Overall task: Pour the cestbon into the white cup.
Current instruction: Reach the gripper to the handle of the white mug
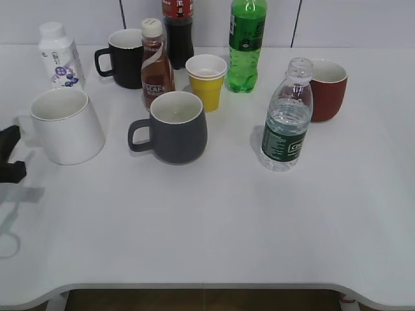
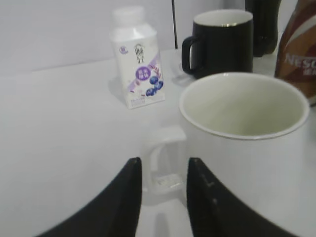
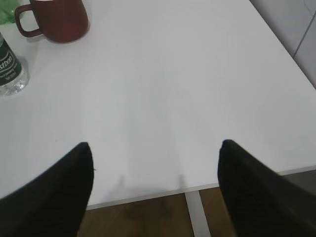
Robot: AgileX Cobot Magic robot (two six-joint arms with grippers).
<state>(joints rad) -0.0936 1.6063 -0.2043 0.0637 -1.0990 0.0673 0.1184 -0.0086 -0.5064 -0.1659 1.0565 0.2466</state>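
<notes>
The white cup's round body (image 1: 70,133) is broad and its handle (image 1: 24,128) is slim, so my left gripper needs to grab the cup by its handle next.
The cestbon (image 1: 285,123), a clear ribbed bottle with a dark green label and no cap, stands upright right of centre. Its lower part shows at the left edge of the right wrist view (image 3: 7,69). The white cup (image 1: 65,126) stands at the left, empty (image 2: 247,128). My left gripper (image 1: 10,155) is at the table's left edge, just left of the cup. It is open, with its fingers (image 2: 164,163) either side of the cup's handle (image 2: 165,158) and a gap showing. My right gripper (image 3: 155,145) is wide open and empty over the table's near right edge, far from the bottle.
A grey mug (image 1: 176,126), yellow paper cup (image 1: 207,81) and Nescafe bottle (image 1: 155,65) stand mid-table. A black mug (image 1: 126,58), small white bottle (image 1: 59,55), cola bottle (image 1: 177,29) and green soda bottle (image 1: 246,45) are at the back. A red mug (image 1: 327,89) is behind the cestbon.
</notes>
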